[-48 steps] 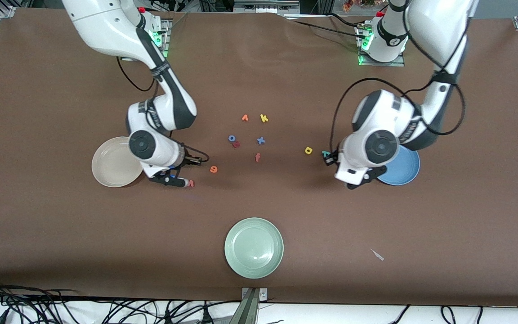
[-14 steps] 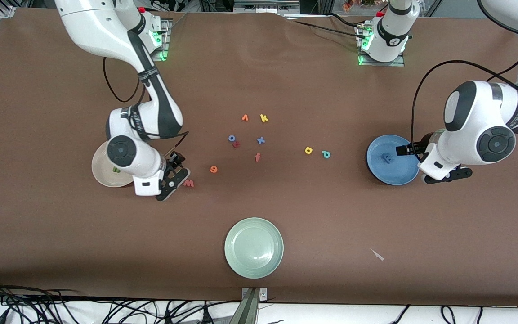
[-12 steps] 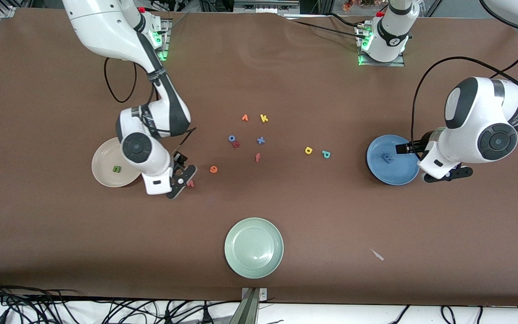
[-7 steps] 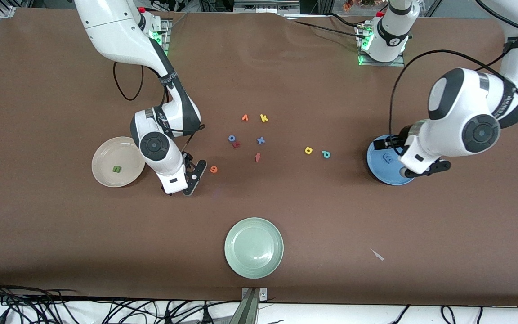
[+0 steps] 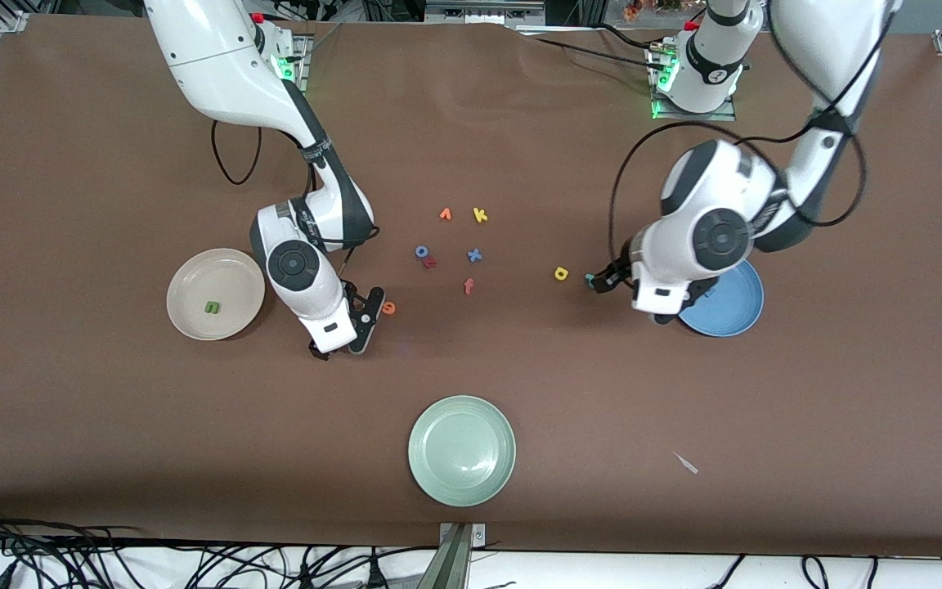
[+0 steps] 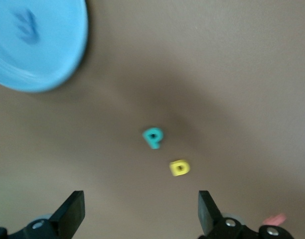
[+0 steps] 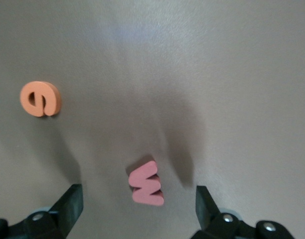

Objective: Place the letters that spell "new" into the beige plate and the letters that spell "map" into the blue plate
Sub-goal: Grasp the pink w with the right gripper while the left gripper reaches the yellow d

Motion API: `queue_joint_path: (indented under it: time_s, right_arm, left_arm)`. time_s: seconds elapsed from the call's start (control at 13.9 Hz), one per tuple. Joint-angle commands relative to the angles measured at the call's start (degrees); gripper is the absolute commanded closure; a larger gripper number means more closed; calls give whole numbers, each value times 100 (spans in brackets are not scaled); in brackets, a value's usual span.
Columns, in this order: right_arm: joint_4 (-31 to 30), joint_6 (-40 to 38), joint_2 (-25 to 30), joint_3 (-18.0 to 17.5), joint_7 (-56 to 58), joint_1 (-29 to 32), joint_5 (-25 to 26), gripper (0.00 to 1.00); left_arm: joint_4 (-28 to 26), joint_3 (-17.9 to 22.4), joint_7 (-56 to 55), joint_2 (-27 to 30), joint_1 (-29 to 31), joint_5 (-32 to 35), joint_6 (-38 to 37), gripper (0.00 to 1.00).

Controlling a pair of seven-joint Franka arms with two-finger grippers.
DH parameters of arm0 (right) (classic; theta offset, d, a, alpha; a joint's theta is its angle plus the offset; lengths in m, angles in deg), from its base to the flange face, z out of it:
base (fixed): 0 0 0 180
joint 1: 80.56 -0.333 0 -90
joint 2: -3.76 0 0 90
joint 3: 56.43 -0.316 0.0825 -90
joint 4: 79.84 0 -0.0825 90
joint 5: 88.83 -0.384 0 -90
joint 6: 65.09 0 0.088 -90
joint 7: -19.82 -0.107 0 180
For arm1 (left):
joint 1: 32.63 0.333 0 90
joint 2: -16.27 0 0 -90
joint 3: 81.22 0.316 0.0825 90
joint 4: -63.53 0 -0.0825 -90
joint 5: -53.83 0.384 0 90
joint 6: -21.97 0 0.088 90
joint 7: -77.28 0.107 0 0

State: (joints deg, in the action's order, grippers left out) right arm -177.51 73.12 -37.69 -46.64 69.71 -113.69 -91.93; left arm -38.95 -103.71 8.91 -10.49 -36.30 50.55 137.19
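My right gripper needs to close now, as its fingers are level with the salmon w's sides near the table. Closing now would hold the w.
The beige plate holds the green n. My right gripper hangs open low over the salmon w, which lies between its fingers and is hidden in the front view. The orange e lies just beside it. The periwinkle m lies in the blue plate, which the left arm partly covers. My left gripper is open and empty above the table, beside the teal p and the yellow a.
Mid-table lie other loose letters: an orange one, yellow k, blue o, dark red r, blue x, pinkish-red f. A pale green plate sits nearest the front camera, with a white scrap beside it.
The n and the m have gone into their plates. The right gripper has moved from the beige plate to over the w. The left arm has swung from the blue plate toward the p.
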Motion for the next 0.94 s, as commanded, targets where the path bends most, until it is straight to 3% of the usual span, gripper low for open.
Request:
queue_joint_path:
  time_s: [0.0,0.22,0.36,0.65,0.72,0.86]
  right_arm:
    - [46,93,-56,-39,109,60,72,6]
    - [46,93,-65,-83,100,78,37,31]
    - [46,75,-65,-83,47,69,11,53]
    - [46,40,-56,-92,12,78,-137,93]
    - [63,31,-39,-83,29,87,-321,99]
    - [247,-230,-4,-83,65,218,-551,100]
  left_arm:
    - [18,52,-1132,-504,-352,133,675,1]
    - [-446,34,-2265,-760,-511,958,1606,8]
    - [-711,26,-2497,-874,-512,1066,2248,13]
    - [-914,8,-2524,-901,-512,1057,2400,30]
    - [-923,8,-2524,-910,-512,1048,2400,33]
    - [-941,-1,-2533,-884,-512,1013,2400,33]
